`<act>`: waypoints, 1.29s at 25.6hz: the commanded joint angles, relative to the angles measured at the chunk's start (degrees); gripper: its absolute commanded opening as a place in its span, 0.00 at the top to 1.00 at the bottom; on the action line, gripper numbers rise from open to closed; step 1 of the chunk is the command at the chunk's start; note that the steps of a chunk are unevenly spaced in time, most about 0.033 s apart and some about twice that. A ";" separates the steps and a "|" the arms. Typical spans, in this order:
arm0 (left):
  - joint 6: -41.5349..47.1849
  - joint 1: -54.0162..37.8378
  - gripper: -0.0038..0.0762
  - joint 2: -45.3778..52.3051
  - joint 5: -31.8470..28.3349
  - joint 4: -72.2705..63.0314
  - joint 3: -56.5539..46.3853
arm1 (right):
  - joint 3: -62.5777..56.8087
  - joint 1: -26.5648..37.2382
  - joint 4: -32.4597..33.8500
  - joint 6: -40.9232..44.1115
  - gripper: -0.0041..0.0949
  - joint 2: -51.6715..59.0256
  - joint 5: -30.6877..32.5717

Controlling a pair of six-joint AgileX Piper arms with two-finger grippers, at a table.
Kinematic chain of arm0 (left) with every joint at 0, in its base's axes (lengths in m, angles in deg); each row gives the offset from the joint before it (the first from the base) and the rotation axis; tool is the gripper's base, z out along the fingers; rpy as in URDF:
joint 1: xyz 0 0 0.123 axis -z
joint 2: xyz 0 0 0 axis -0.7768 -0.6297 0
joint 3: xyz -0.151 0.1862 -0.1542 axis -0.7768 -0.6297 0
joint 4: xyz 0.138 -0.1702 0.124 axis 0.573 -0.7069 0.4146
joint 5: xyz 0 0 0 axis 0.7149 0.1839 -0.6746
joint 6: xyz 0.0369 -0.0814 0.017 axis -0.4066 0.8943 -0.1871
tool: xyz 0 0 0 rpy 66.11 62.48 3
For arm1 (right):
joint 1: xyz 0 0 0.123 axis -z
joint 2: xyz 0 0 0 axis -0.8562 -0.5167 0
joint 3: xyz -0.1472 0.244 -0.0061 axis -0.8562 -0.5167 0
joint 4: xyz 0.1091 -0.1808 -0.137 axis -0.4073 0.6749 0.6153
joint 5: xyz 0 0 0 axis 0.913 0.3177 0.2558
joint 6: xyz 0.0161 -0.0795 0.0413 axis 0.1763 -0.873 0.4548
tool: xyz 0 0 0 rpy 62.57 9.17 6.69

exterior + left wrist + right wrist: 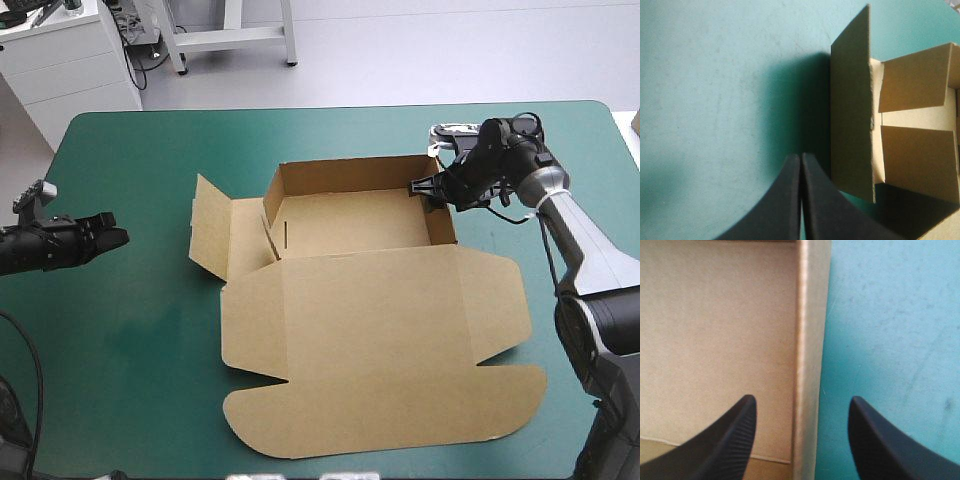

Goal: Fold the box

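My right gripper takes hold of the box's raised side by its top edge (441, 212) (807, 375) next, since that hold keeps the box's folded side standing.
The brown box (370, 340) lies mid-table with its wide lid flat toward the near edge. Its tray (350, 222) has the far wall and right wall raised, and a side flap (210, 230) stands out tilted at the left. My right gripper (432, 190) is open and straddles the tray's right wall (807, 315), one finger inside the tray and one outside over the cover; in the right wrist view the right gripper (801, 399) shows the wall between its fingers. My left gripper (120, 237) is shut and hovers left of the box; the left gripper (800, 157) points at the upright flap (852, 125).
Bare teal-green cover (150, 330) stretches between my left gripper and the box. A strip of cover (330, 135) separates the tray's far wall from the table's far edge. The right arm reaches in over the table's right side.
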 commanded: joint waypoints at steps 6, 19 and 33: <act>-0.45 -0.22 0.99 2.38 0.06 -3.56 1.42 | 9.33 0.39 3.13 0.00 0.23 3.05 10.28; -0.35 -0.22 0.99 2.38 -0.45 -3.61 1.42 | 6.35 0.39 -0.82 -0.90 0.23 -0.56 6.09; -0.45 -0.22 0.99 2.38 -0.81 -3.02 1.42 | 6.40 0.39 -0.32 -2.70 0.94 -1.53 8.60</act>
